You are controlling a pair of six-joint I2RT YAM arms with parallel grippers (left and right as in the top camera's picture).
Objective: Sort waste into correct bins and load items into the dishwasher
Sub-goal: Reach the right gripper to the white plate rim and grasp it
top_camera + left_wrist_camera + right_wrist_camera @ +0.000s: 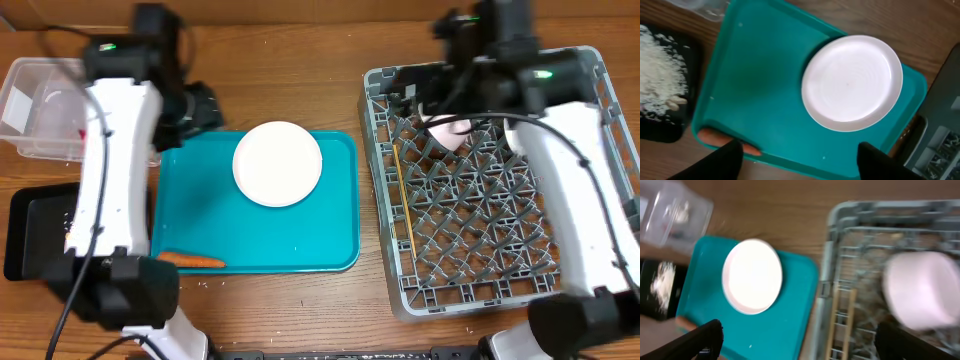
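My right gripper grabs the white plate's rim [319,166] on the side facing the dish rack [480,290] next. Then it loads the plate tilted between the dish rack's wires.
A white plate [277,163] lies on the teal tray [200,220]; it shows in the left wrist view [852,82] and the right wrist view [752,276]. A carrot piece [192,261] lies at the tray's front left edge, also in the left wrist view [715,137]. A pink cup [447,134] sits in the grey dish rack [480,290], blurred in the right wrist view [925,291]. Wooden chopsticks [402,195] lie in the rack. My left gripper [800,162] is open above the tray. My right gripper [800,340] is open above the rack's left edge.
A clear plastic container [40,105] stands at the far left. A black tray with rice [35,230] sits in front of it, seen in the left wrist view [662,85]. Crumbs lie on the wood by the tray's front edge.
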